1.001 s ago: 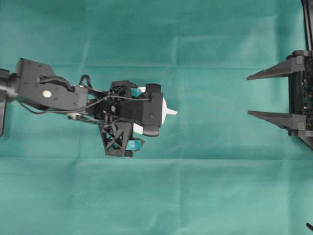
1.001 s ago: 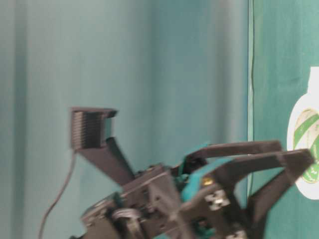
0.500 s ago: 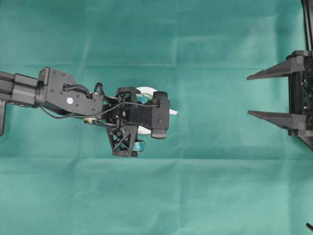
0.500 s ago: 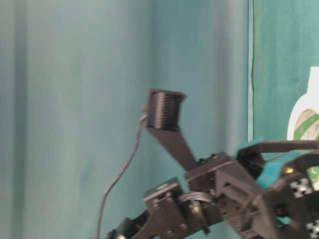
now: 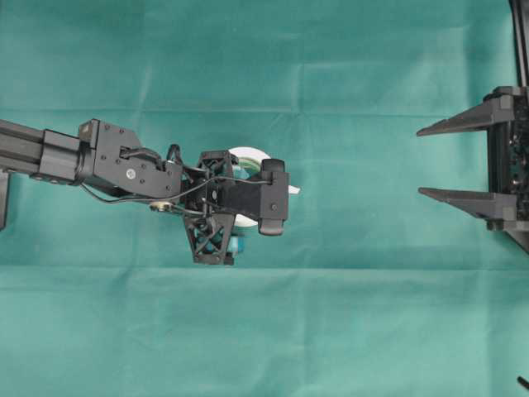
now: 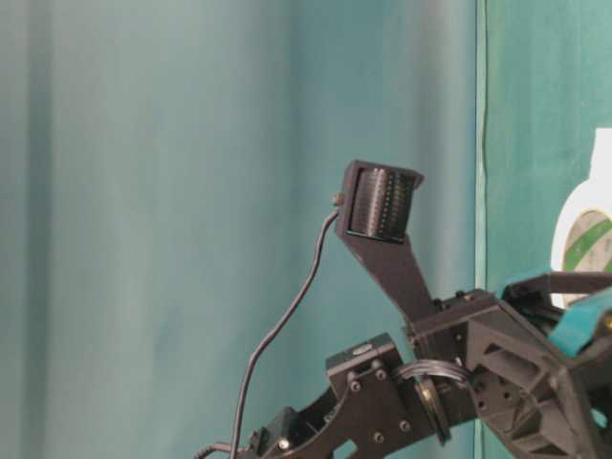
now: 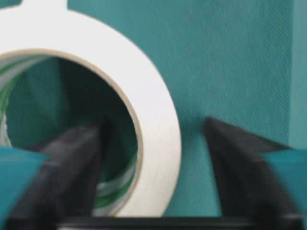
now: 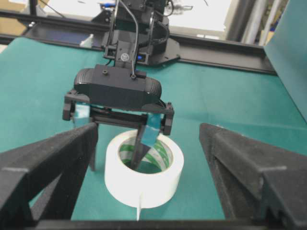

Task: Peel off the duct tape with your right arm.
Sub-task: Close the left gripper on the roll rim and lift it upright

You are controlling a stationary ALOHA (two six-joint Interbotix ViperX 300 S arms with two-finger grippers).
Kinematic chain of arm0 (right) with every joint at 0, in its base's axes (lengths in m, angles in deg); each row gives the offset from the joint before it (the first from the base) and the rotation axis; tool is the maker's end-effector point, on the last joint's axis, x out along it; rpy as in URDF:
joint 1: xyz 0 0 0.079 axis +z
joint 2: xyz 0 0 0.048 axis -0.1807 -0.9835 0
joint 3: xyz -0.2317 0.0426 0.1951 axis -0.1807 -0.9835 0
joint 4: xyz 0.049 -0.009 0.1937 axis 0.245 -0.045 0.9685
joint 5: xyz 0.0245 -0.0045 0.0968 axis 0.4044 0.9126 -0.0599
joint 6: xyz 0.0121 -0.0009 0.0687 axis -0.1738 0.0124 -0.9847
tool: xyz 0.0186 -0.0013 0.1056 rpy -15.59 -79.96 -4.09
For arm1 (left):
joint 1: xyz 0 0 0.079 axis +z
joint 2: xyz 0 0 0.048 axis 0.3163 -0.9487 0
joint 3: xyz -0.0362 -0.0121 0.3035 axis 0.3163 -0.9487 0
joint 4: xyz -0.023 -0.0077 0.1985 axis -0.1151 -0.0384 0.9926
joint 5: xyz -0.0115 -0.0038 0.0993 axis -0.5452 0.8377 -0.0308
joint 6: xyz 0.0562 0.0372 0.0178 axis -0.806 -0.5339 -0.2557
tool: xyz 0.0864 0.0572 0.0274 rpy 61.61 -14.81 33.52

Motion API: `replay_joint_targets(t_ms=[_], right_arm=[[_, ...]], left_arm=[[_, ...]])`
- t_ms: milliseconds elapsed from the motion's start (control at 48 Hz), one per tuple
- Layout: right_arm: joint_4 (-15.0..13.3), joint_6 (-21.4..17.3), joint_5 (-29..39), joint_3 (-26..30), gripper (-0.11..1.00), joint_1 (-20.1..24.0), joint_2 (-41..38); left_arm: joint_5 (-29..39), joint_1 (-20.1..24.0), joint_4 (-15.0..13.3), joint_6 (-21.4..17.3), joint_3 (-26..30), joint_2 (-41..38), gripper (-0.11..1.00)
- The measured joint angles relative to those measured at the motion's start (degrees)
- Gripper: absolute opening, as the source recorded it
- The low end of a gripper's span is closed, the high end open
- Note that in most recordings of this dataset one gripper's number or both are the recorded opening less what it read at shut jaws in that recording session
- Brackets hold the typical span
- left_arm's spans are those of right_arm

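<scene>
My left gripper grabs the roll by its ring wall [image 7: 156, 143] next, to hold the duct tape steady for peeling.
The duct tape [image 5: 248, 154], a white roll with a green-striped core, lies flat on the green cloth, its short tab [image 5: 293, 189] pointing right. My left gripper [image 5: 239, 207], with teal-patched fingers, stands over the roll and is open. It straddles the roll's wall [image 7: 120, 62]: one finger [image 8: 141, 148] is inside the core, the other [image 8: 91, 151] outside, with a gap on each side. My right gripper [image 5: 421, 160] hovers open at the far right, well clear of the roll. In its wrist view the tape [image 8: 158, 184] sits between its black wedge fingers [image 8: 57, 158].
Green cloth [image 5: 347, 314] covers the whole table. The left arm's wrist camera [image 5: 274, 197] hides most of the roll from above. A green backdrop [image 6: 191, 191] stands behind. The left arm's base [image 8: 139, 28] and a black rail are at the far edge.
The left arm has slid right and down over the roll, and its jaws have narrowed around the roll's wall. The right gripper has not moved.
</scene>
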Motion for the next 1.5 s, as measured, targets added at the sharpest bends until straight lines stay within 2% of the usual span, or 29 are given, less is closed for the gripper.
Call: replay_joint_targets(t_ms=[83, 188, 396, 709, 1126, 1501], right_arm=[[0.00, 0.00, -0.18, 0.00, 0.81, 0.00, 0.00], [0.00, 0.00, -0.44, 0.00, 0.81, 0.00, 0.00], [0.00, 0.00, -0.53, 0.00, 0.81, 0.00, -0.26], [0.00, -1.49, -0.53, -0.35, 0.81, 0.00, -0.35], [0.00, -1.93, -0.53, -1.23, 0.81, 0.00, -0.44], [0.00, -3.16, -0.53, -1.67, 0.81, 0.00, -3.16]], left_arm=[[0.00, 0.26, 0.09, -0.18, 0.00, 0.00, 0.36], [0.26, 0.00, 0.09, -0.35, 0.00, 0.00, 0.20], [0.79, -0.35, 0.09, -4.31, 0.09, 0.26, 0.21], [3.52, -1.14, 0.00, -4.39, 1.23, 1.93, 0.21], [13.54, -1.85, 0.00, -4.31, 8.79, 8.35, 0.21], [23.20, -1.58, 0.00, -4.57, 16.44, 9.14, 0.21]])
